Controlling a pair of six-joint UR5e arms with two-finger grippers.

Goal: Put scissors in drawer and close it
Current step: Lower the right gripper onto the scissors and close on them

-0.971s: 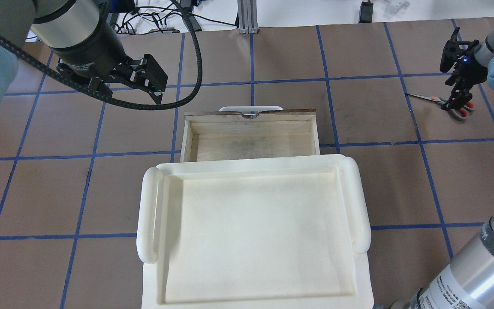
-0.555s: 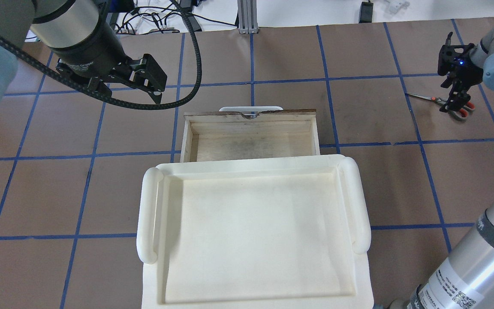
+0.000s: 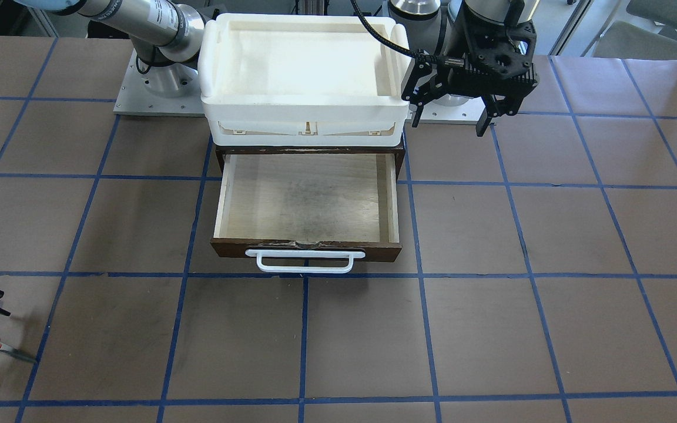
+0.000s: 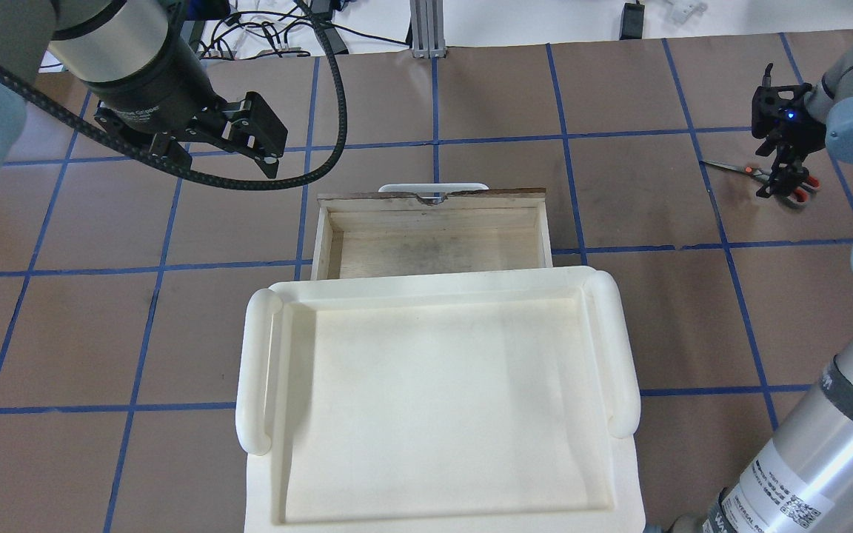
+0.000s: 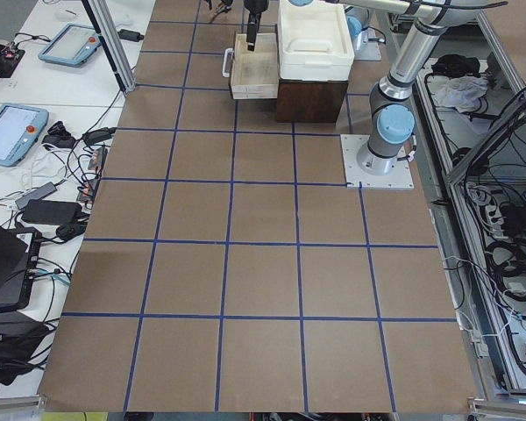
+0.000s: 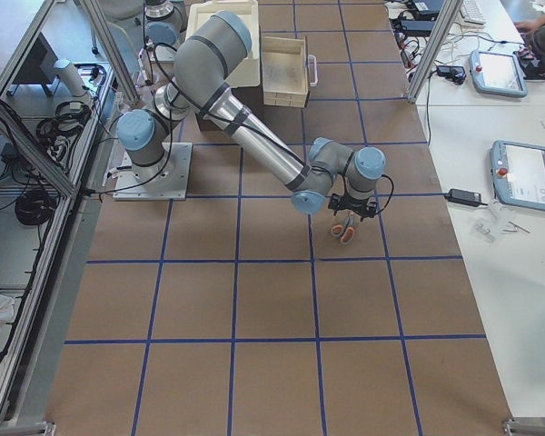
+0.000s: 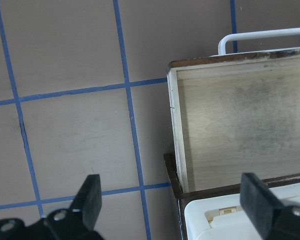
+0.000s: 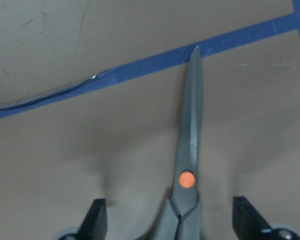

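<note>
Next, my right gripper grabs their handles just behind the orange pivot, to put the scissors in the drawer (image 3: pixel 305 197).
The scissors (image 4: pixel 730 168) lie on the brown table at the far right, blades pointing toward the middle. In the right wrist view they (image 8: pixel 188 165) show an orange pivot dot. My right gripper (image 4: pixel 780 181) is open, low over them, with one finger (image 8: pixel 96 220) on each side near the handles. The drawer (image 4: pixel 434 198) is pulled open and empty, with its white loop handle (image 3: pixel 305 262) on the dark front. My left gripper (image 4: pixel 226 144) is open and empty, hovering beside the drawer's left side; in the left wrist view (image 7: pixel 172 202) its jaws stand wide apart.
A white plastic tray (image 4: pixel 256 370) sits on top of the dark cabinet (image 3: pixel 309 150) that holds the drawer. Blue tape lines grid the table. Cables and a metal post (image 4: pixel 423 29) lie beyond the far edge.
My right gripper has shifted slightly left and settled closer over the scissors. The left gripper, the drawer and the scissors have barely moved.
</note>
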